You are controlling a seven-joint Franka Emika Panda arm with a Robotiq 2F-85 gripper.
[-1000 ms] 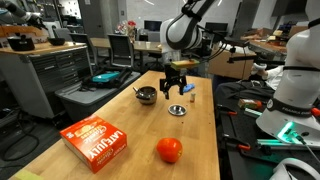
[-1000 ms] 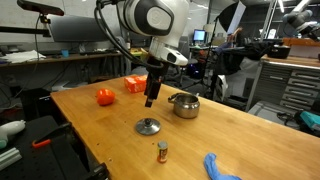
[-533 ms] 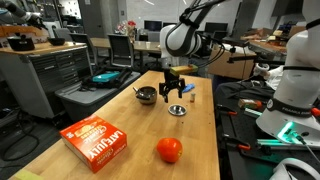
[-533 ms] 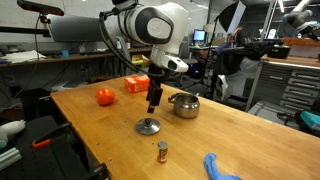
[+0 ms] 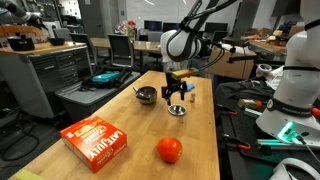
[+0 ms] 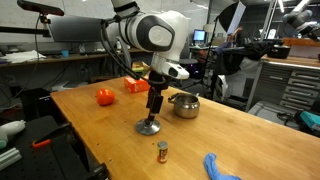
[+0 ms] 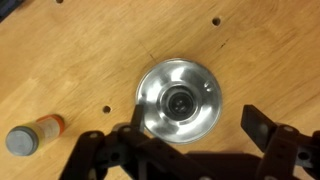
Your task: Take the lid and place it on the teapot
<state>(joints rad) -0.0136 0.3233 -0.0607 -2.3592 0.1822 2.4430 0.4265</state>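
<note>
The gripper grabs the lid by its small central knob from above next, keeping the lid flat and the lid's rim free for the teapot.
The lid [image 7: 179, 100] is a round silvery disc with a small central knob, lying flat on the wooden table; it also shows in both exterior views [image 5: 177, 110] [image 6: 148, 127]. My gripper [image 7: 190, 135] hangs open just above it, fingers spread either side, and shows in both exterior views [image 5: 174, 97] [image 6: 153, 110]. The teapot, a squat shiny steel pot, stands apart from the lid in both exterior views [image 5: 146, 95] [image 6: 184, 104]. It holds nothing.
A red-orange tomato [image 5: 169, 150] [image 6: 104, 96] and an orange box [image 5: 96, 141] [image 6: 133, 84] lie on the table [image 5: 200, 140]. A small capped bottle [image 7: 33, 135] [image 6: 161, 151] stands near the lid. A blue object [image 6: 220, 167] lies at the table's edge.
My gripper has come down toward the lid and now hangs close over it. The lid and teapot have not moved.
</note>
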